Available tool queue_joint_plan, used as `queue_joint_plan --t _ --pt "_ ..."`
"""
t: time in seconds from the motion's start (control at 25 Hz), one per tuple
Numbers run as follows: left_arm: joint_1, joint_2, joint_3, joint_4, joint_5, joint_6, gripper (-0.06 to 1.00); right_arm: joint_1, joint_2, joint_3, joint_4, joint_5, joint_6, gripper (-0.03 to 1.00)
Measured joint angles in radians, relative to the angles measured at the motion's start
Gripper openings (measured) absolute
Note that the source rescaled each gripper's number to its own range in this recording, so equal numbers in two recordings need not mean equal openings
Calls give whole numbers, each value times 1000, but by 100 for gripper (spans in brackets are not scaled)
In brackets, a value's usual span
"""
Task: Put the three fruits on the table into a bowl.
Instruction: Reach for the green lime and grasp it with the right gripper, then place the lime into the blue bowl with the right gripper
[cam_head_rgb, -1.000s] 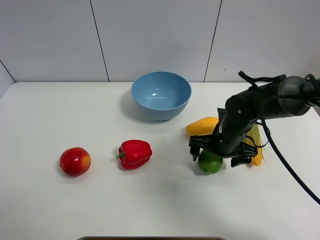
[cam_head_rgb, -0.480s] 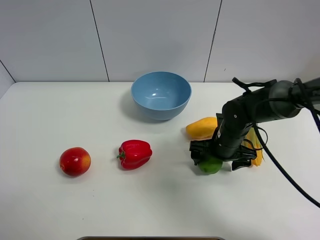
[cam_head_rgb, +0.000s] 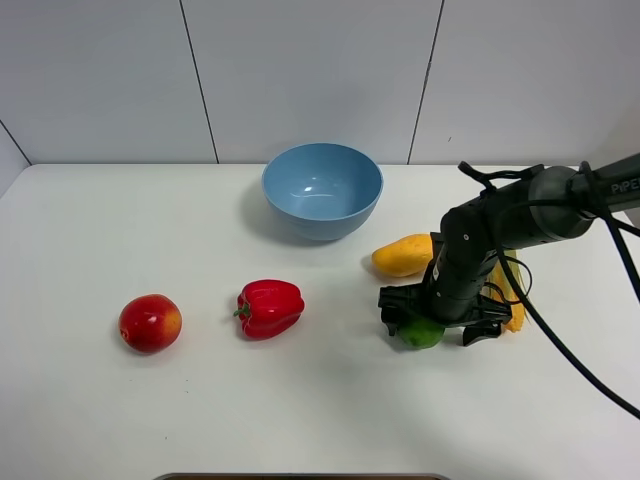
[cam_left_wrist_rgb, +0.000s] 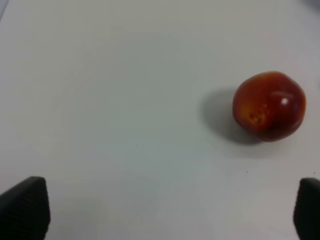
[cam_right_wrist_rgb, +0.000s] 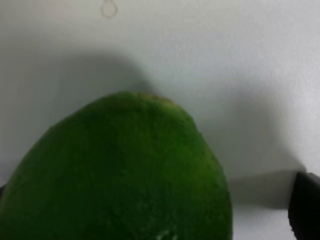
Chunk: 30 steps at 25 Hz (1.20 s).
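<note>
The fingers reach down around the lime's sides, close over the white table, and closing would catch the lime, so it is time for my right gripper to close on it now.
The green lime (cam_head_rgb: 420, 334) lies on the white table (cam_head_rgb: 330, 400) right of centre. My right gripper (cam_head_rgb: 436, 321) is down over it, open, one finger on each side; whether they touch it I cannot tell. In the right wrist view the lime (cam_right_wrist_rgb: 120, 170) fills the lower left of the frame, with one fingertip (cam_right_wrist_rgb: 305, 210) at the right edge. The yellow-orange mango (cam_head_rgb: 403, 255) lies just behind the gripper. Far left sits the red apple (cam_head_rgb: 150, 323). The light-blue bowl (cam_head_rgb: 322, 190) stands at the back centre. My left gripper (cam_left_wrist_rgb: 165, 215) hovers open near the apple (cam_left_wrist_rgb: 269, 106).
A red bell pepper (cam_head_rgb: 270, 308) lies between the apple and the lime. A corn cob (cam_head_rgb: 512, 300) lies right of the right arm, mostly hidden by it. The arm's cable (cam_head_rgb: 580, 360) trails toward the front right.
The right gripper has dropped lower around the lime, which now shows less from above. The other fruits, the bowl and the left gripper have stayed put.
</note>
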Motion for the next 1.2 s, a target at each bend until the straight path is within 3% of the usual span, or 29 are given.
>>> queue_joint_plan --t 0.08,0.16,0.28,0.32,0.36,1.2 --pt "0 0 0 0 0 0 100 0 0 0 -2 0 0 96" --pt "0 0 0 0 0 0 100 0 0 0 -5 0 0 85" --pt "0 0 0 0 0 0 100 0 0 0 -13 0 0 41" --pt "0 0 0 0 0 0 100 0 0 0 -14 0 0 19" --pt "0 0 0 0 0 1 100 0 0 0 -14 0 1 12" --pt "0 0 0 0 0 0 100 0 0 0 -22 0 1 12"
